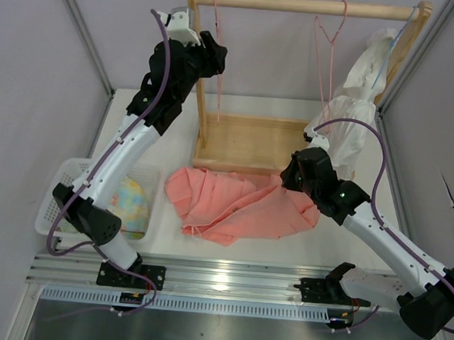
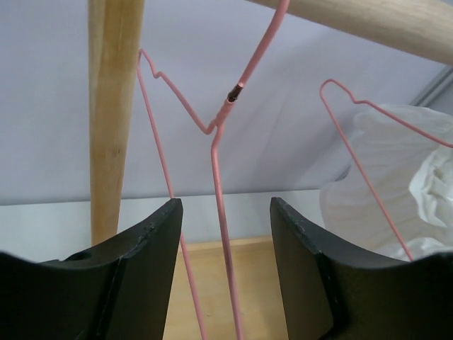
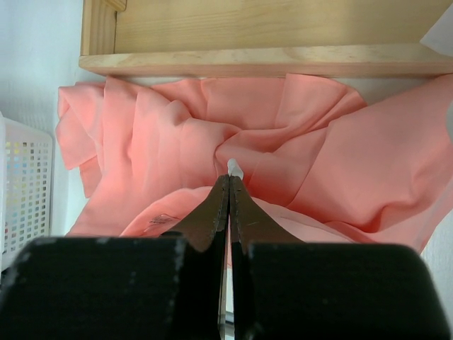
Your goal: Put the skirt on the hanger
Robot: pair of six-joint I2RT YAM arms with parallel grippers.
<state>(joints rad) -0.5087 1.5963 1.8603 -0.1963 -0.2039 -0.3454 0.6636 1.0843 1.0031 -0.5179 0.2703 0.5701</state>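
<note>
My left gripper needs to move about 5 cm outward and about 1 cm up, to the hanger's dark-banded neck [image 1: 218, 28] [image 2: 232, 99], before it closes on the hanger's wire, because my fingers still stop short.
The salmon-pink skirt [image 1: 232, 205] lies crumpled on the table in front of the wooden rack base [image 1: 248, 144]. My right gripper [image 1: 288, 178] is low at its right upper edge. In the right wrist view the gripper [image 3: 230, 180] is shut over the skirt [image 3: 177, 120], with a small white bit of it sticking out at the tips. A pink wire hanger [image 1: 216, 61] hangs at the left end of the rail. My left gripper [image 1: 214, 57] is raised there and open, with the hanger's wire [image 2: 219, 177] still beyond its fingertips [image 2: 152, 241], not pinched.
A second pink hanger [image 1: 326, 60] and a white garment [image 1: 354, 108] hang further right on the wooden rail [image 1: 306, 5]. The rack post [image 2: 113, 106] stands just left of my left gripper. A white basket [image 1: 65, 175] holding patterned cloth [image 1: 132, 203] sits at the table's left.
</note>
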